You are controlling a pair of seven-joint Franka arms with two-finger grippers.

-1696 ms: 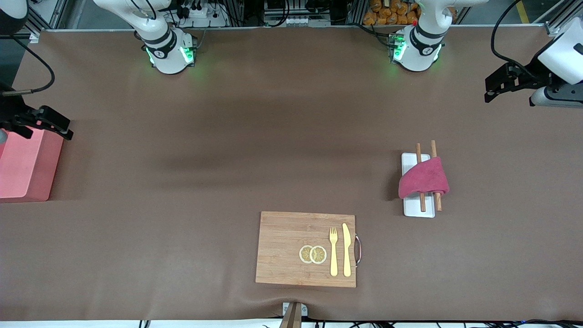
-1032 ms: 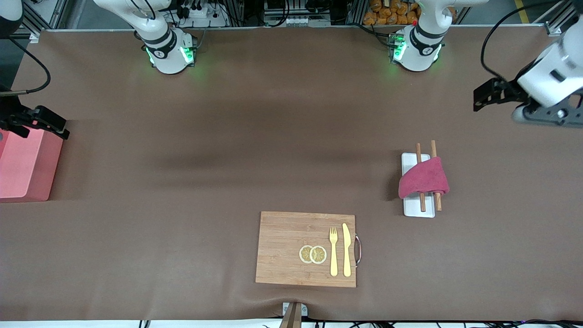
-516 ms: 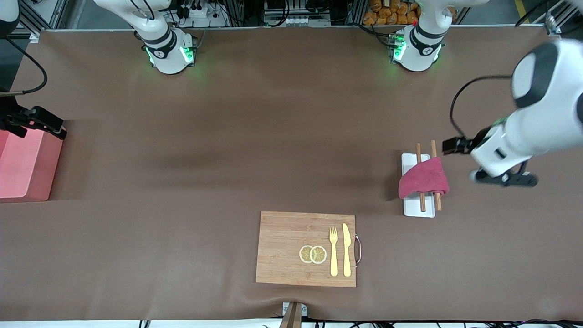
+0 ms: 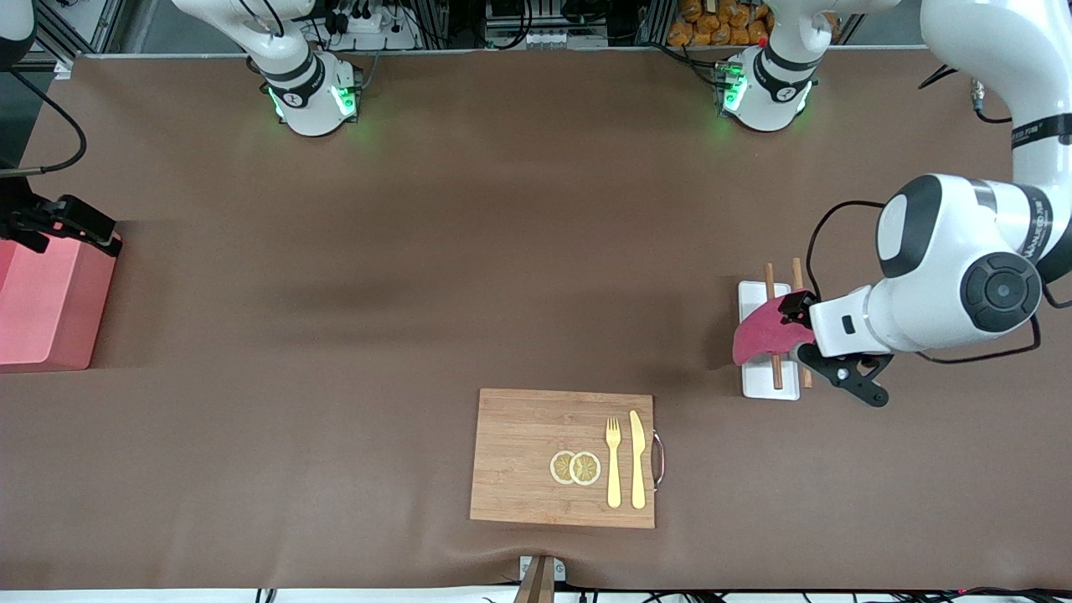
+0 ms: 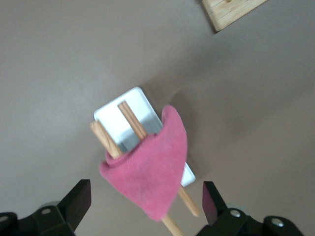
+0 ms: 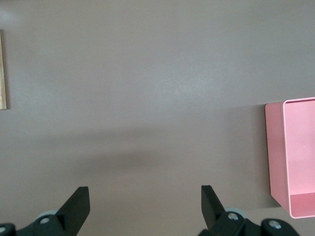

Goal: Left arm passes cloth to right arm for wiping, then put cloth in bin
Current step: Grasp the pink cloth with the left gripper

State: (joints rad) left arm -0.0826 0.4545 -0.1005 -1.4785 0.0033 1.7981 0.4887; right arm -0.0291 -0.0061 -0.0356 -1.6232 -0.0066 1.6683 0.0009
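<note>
The pink cloth needs to be passed over for wiping by my left gripper, so next my left gripper needs to grab the cloth [image 5: 160,208] by its middle.
The pink cloth [image 4: 764,332] hangs over two wooden sticks [image 4: 776,373] that are held up above a flat white base [image 4: 766,388], toward the left arm's end of the table. My left gripper [image 4: 811,342] hovers over the cloth and is open. In the left wrist view the cloth [image 5: 147,172] has its lower tip between the two fingers [image 5: 78,199] without touching them. My right gripper [image 6: 143,204] is open with nothing in it and waits by the pink bin [image 4: 42,310] at the right arm's end of the table. That bin [image 6: 293,152] looks empty.
A wooden board [image 4: 536,444] lies nearer to the front camera, carrying a yellow fork [image 4: 613,462], a yellow knife [image 4: 637,459] and two lemon slices [image 4: 575,467]. A corner of the board [image 5: 231,10] shows in the left wrist view. Brown table cover [image 4: 419,276] stretches between base and bin.
The left arm has swung in from the table's end and come down over the base and cloth, its gripper still open. The right arm has shifted slightly toward its end of the table, and the cloth has not moved.
</note>
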